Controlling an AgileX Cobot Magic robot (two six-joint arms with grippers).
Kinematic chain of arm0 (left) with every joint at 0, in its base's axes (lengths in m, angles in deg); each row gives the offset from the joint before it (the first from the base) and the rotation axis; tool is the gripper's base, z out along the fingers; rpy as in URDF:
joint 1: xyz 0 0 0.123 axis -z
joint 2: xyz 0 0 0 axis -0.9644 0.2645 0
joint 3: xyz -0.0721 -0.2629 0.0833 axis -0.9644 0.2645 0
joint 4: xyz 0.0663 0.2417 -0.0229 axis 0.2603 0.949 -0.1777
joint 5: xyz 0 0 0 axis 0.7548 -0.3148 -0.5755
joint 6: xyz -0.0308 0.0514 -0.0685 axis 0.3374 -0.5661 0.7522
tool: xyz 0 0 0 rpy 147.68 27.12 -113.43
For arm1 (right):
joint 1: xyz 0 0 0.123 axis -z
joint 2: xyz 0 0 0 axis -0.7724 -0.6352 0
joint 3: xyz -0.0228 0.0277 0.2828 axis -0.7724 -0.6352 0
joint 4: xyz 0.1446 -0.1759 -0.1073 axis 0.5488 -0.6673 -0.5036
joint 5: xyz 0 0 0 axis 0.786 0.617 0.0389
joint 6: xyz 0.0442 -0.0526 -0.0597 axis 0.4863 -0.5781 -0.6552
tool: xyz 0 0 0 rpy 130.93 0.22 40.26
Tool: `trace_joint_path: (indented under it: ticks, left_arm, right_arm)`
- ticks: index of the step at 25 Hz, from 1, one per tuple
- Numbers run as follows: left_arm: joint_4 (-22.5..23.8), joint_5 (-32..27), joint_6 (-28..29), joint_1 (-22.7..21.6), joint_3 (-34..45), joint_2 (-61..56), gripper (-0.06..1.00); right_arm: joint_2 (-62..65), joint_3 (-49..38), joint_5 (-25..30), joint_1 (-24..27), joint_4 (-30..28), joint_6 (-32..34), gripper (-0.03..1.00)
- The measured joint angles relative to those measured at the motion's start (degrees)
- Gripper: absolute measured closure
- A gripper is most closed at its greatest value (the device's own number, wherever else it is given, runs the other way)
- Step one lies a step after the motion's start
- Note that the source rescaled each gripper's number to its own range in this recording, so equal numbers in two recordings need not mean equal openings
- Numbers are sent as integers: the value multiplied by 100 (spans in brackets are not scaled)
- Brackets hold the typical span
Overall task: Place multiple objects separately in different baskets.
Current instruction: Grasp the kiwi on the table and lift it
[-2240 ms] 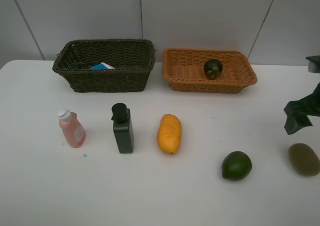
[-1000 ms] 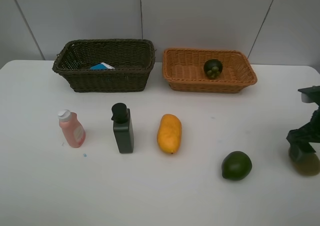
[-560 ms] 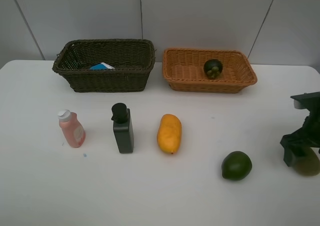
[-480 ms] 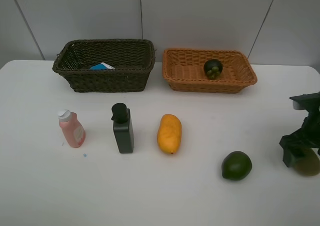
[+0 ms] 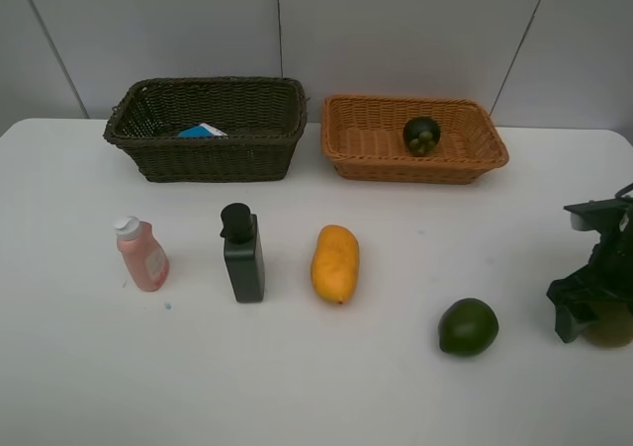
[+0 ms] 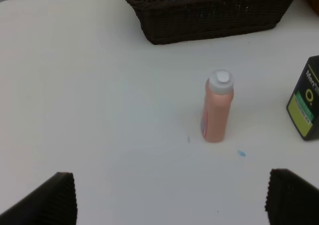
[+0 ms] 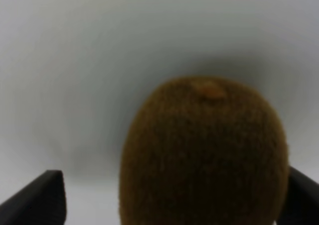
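Note:
The brown kiwi has my right gripper's fingers low around its sides near the white table, so my right gripper would hold it by closing now and will close on it.
My right gripper [image 5: 591, 317] [image 7: 169, 200] stands open, low at the table's right edge, with the brown kiwi [image 5: 613, 327] [image 7: 204, 150] between its fingers; the kiwi is mostly hidden behind the gripper in the high view. The green lime [image 5: 468, 327] lies left of it. The mango [image 5: 334, 263], black pump bottle [image 5: 242, 253] and pink bottle [image 5: 143, 256] [image 6: 218, 108] stand in a row. The mangosteen [image 5: 421, 134] lies in the light orange basket [image 5: 348, 161]. My left gripper [image 6: 169, 202] is open and empty, short of the pink bottle.
The dark basket [image 5: 213, 161] [image 6: 209, 23] at the back left holds a blue and white thing [image 5: 202, 131]. Both baskets stand against the grey back wall. A small blue speck [image 6: 241, 153] marks the white table near the pink bottle.
My right gripper has come down from above the table and settled around the kiwi, drifting slightly left. The other objects have not moved.

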Motion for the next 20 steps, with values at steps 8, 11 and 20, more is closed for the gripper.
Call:
trace_joint_path:
  ticks: [8,11,20]
  left_arm:
    - [0,0,0,0,0,0,-5]
    - [0,0,0,0,0,0,-5]
    - [0,0,0,0,0,0,-5]
  right_arm:
    - [-7,0,12,0,-7,0,39]
    - [-7,0,72,0,-7,0,40]
    - [-7,0,128,0,-7,0,40]
